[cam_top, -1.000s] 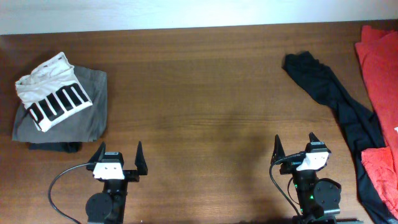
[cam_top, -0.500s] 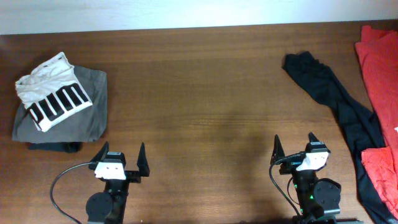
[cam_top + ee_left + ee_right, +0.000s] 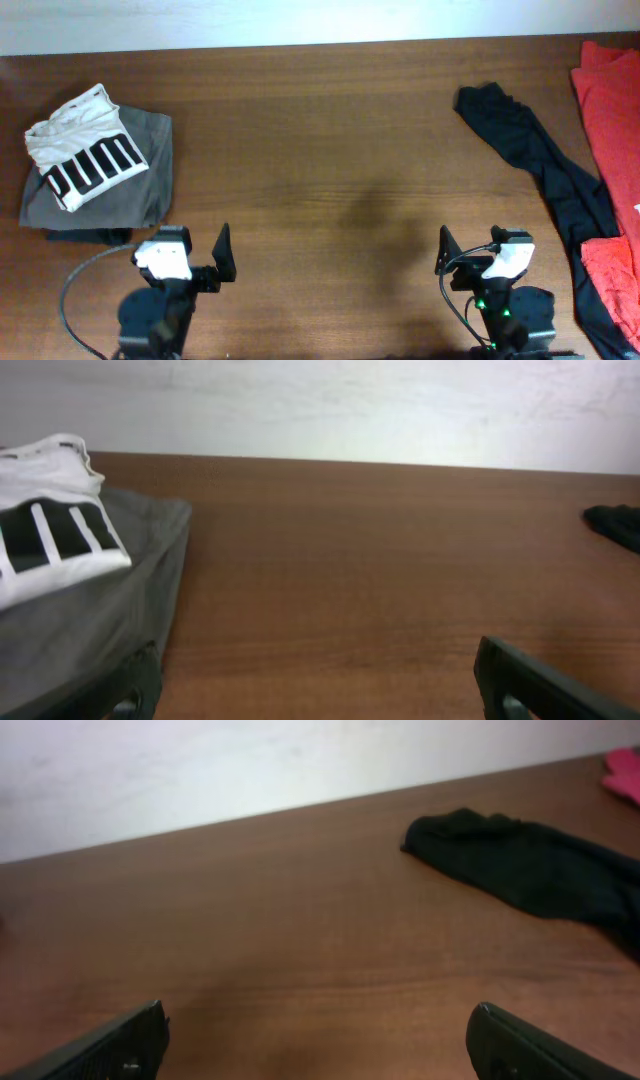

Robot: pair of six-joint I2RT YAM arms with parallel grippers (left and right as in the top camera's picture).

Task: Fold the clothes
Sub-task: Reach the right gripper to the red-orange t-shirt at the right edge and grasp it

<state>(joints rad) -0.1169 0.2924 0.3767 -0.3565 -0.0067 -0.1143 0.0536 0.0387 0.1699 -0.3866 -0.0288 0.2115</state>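
Next, my right gripper picks up the red clothes [image 3: 610, 110] by the loose edge nearest the open table, so they trail out for folding.
A folded stack sits at the left: a white shirt [image 3: 85, 155] with a black panel and white stripes on a grey garment [image 3: 140, 185]; it also shows in the left wrist view [image 3: 50, 530]. A loose black garment [image 3: 530, 150] lies at the right and shows in the right wrist view [image 3: 520, 860]. Red clothes [image 3: 610, 110] lie at the far right edge. My left gripper [image 3: 190, 255] is open and empty near the front edge, just right of the stack. My right gripper [image 3: 475, 250] is open and empty near the front edge, left of the black garment.
The brown wooden table [image 3: 320, 150] ends at a white wall along the back. A dark garment edge [image 3: 100, 237] pokes out under the grey stack. Another red piece [image 3: 612, 275] lies at the front right corner.
Both arms have shifted: the left gripper has risen and tilted slightly, moving a little left and slightly towards the back; the right gripper has drawn back slightly. The clothes have not moved.
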